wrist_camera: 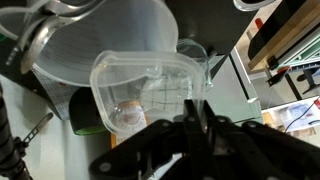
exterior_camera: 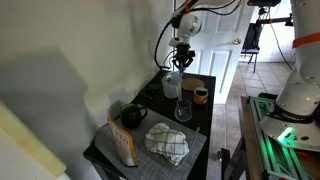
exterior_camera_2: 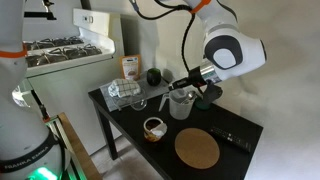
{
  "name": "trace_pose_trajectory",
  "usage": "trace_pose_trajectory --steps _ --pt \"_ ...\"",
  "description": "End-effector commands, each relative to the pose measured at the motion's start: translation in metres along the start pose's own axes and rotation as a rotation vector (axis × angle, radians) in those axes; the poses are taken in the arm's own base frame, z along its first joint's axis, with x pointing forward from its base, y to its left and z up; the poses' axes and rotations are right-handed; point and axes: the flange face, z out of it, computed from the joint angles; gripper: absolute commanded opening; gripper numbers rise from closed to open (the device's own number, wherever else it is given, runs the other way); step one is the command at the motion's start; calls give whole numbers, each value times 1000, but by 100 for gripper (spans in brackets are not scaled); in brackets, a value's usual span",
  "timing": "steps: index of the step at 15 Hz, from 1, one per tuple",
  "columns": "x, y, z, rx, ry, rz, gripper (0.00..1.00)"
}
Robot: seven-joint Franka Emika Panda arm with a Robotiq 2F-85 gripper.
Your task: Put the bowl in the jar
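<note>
The opening of the jar is below my gripper and the clear bowl would land in the jar, so I should open my gripper now.
My gripper [wrist_camera: 193, 118] is shut on the rim of a clear plastic bowl [wrist_camera: 148, 88], which hangs in front of the fingers in the wrist view. A large translucent jar [wrist_camera: 105, 45] stands just beyond and beside the bowl. In both exterior views the gripper [exterior_camera: 181, 58] [exterior_camera_2: 190, 82] hovers right above the jar [exterior_camera: 172, 86] [exterior_camera_2: 181, 104] on the dark table. The clear bowl is hard to make out there.
On the table [exterior_camera_2: 235, 135] are a small opened tin can [exterior_camera_2: 153, 127] [exterior_camera: 200, 95], a round cork mat [exterior_camera_2: 197, 150], a drinking glass [exterior_camera: 183, 109], a dark mug [exterior_camera: 133, 115], a checked cloth [exterior_camera: 167, 143] and a carton [exterior_camera: 122, 144]. A stove [exterior_camera_2: 65, 50] stands beside the table.
</note>
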Motion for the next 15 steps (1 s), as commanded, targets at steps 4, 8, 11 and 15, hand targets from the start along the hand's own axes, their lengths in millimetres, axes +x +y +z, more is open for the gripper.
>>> trace_pose_trajectory --steps 4,8,11,15 --pt "-4 11 -3 44 49 -1 48" --pt "-3 12 -4 39 42 -8 79" --pt "1 5 -8 20 18 -35 99" --pt "6 -7 -17 -41 -95 -74 100"
